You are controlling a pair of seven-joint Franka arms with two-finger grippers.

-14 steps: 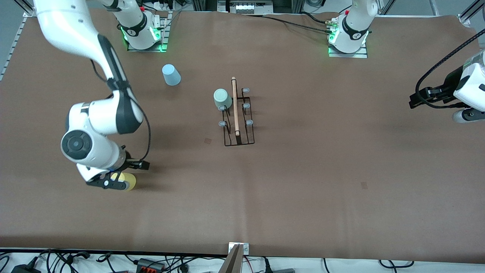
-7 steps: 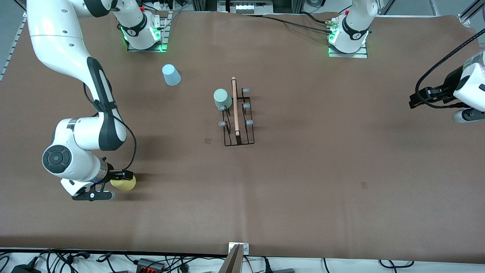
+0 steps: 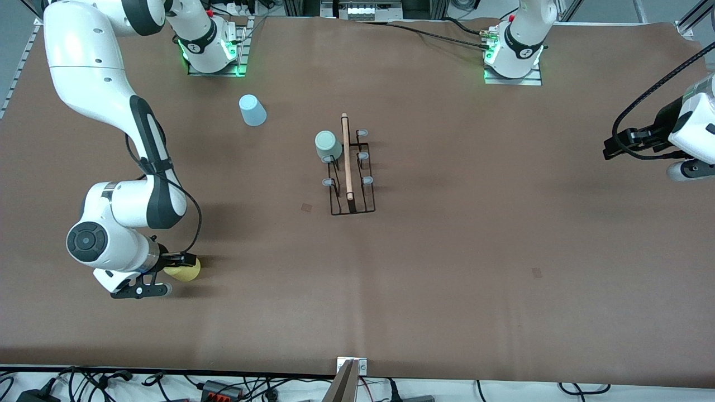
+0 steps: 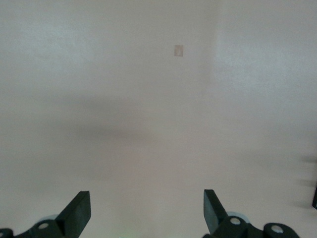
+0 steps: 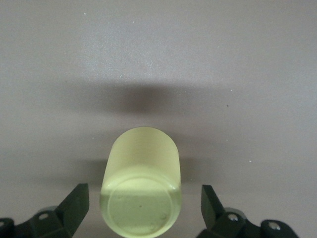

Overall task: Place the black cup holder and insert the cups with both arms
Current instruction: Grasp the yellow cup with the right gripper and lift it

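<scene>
My right gripper grips the yellow cup by its round end (image 5: 141,204) next, to insert the cup into the black cup holder.
The black cup holder (image 3: 352,192) stands mid-table with its wooden rod handle (image 3: 347,156). A mint green cup (image 3: 327,145) sits upside down on one of its pegs. A light blue cup (image 3: 252,110) stands upside down on the table toward the right arm's base. The yellow cup (image 3: 186,270) stands upside down near the right arm's end. My right gripper (image 3: 166,275) is open and low at that cup. In the right wrist view the yellow cup (image 5: 141,193) has one round end between the open fingers (image 5: 75,202), untouched. My left gripper (image 3: 614,146) waits open over bare table and shows in the left wrist view (image 4: 146,213).
A brown mat (image 3: 447,268) covers the table. Small square marks lie on it (image 3: 306,207) (image 3: 537,272). The arm bases (image 3: 212,50) (image 3: 514,56) stand along the edge farthest from the front camera. Cables lie along the nearest edge.
My right gripper has come down to the yellow cup, still open. The cup stays where it stood. The left arm has not moved.
</scene>
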